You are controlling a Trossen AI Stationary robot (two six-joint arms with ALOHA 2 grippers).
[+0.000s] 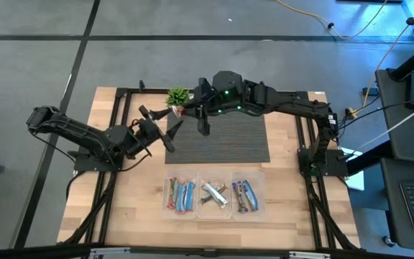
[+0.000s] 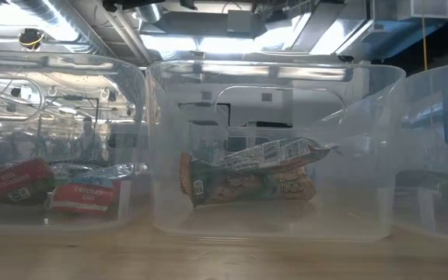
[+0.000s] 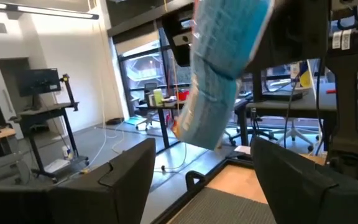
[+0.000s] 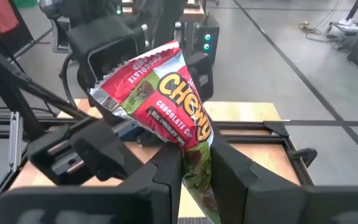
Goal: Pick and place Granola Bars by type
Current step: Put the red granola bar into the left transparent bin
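The granola bar [image 3: 219,68] should go into the bin with red and blue bars, so my left gripper next needs to grab it by its loose end [image 3: 205,129].
My right gripper [image 4: 197,167] is shut on a red-brown granola bar [image 4: 160,93] with a silver crimped end, above the dark mat [image 1: 221,140]. It shows in the high view [image 1: 203,122] near the mat's far left part. My left gripper [image 1: 160,126] is open at the mat's left edge and faces that bar. In the left wrist view [image 3: 210,180] a bar [image 3: 219,68] hangs ahead of the open fingers, its face pale blue, and touches neither. Other bars lie in three clear bins [image 1: 214,196]: red and blue ones, silver-white ones, blue and dark ones. My right gripper pinches the red-brown bar between its two fingers [image 4: 163,177] at the bar's lower part [image 4: 194,152], close to one end. The fingers reach roughly level from the table's right side, across the bar. The bar is lifted clear, and most of it sticks out past the fingers, tilted.
A small green potted plant [image 1: 178,96] stands at the mat's far left corner, close to both grippers. The three bins sit side by side at the table's near edge; the low view looks through the middle bin [image 2: 274,148]. Bare wood lies between mat and bins.
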